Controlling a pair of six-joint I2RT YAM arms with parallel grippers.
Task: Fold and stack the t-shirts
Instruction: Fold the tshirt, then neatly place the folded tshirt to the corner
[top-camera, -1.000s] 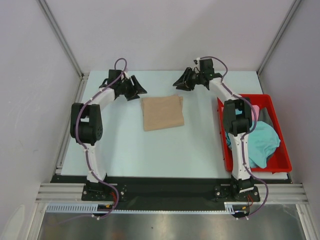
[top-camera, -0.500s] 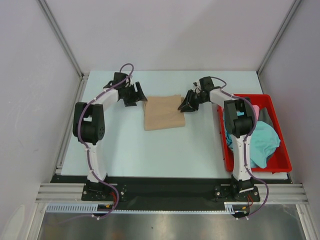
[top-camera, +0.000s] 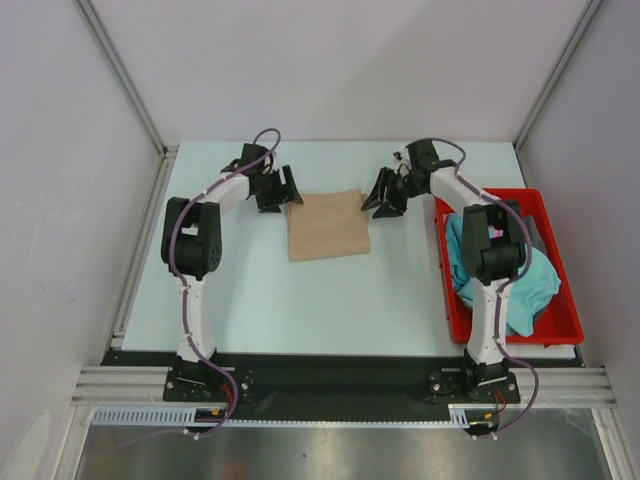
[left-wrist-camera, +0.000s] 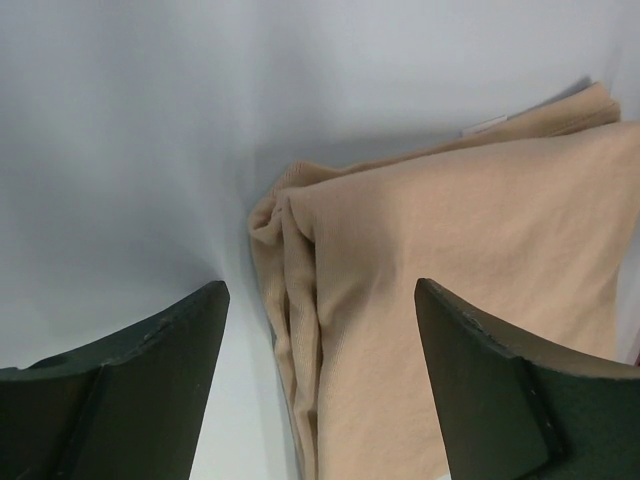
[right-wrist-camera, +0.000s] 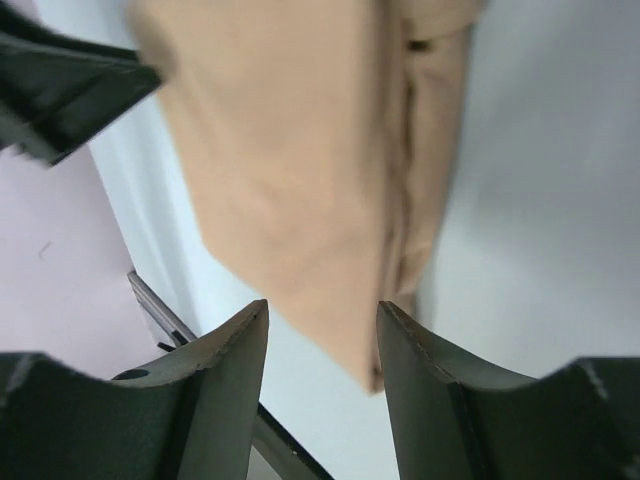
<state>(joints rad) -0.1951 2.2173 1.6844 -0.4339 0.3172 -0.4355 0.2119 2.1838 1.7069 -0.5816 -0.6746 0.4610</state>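
Note:
I need to drag the tan t-shirt folded for stacking, so next I should use my left gripper to grab the tan t-shirt's bunched folded edge at its far corner (top-camera: 294, 205) (left-wrist-camera: 301, 262), with the layers together.
A tan t-shirt (top-camera: 325, 225) lies folded into a rectangle on the table's far middle. My left gripper (top-camera: 289, 192) is at its far left corner, open. In the left wrist view the left gripper (left-wrist-camera: 320, 288) straddles the tan shirt's (left-wrist-camera: 450, 260) bunched folded edge without touching it. My right gripper (top-camera: 378, 200) is at the far right corner, open. In the right wrist view the right gripper (right-wrist-camera: 322, 305) has the tan shirt's (right-wrist-camera: 290, 170) corner hanging loose between its fingers. A teal t-shirt (top-camera: 525, 280) and a pink t-shirt (top-camera: 512, 217) lie in the bin.
A red plastic bin (top-camera: 520, 193) stands at the table's right side, under my right arm's elbow. Grey walls with metal rails close off the back and both sides. A black strip runs along the near edge by the arm bases.
Both grippers came in from the far side to the tan shirt's far corners. The left jaws widened. The right jaws widened too.

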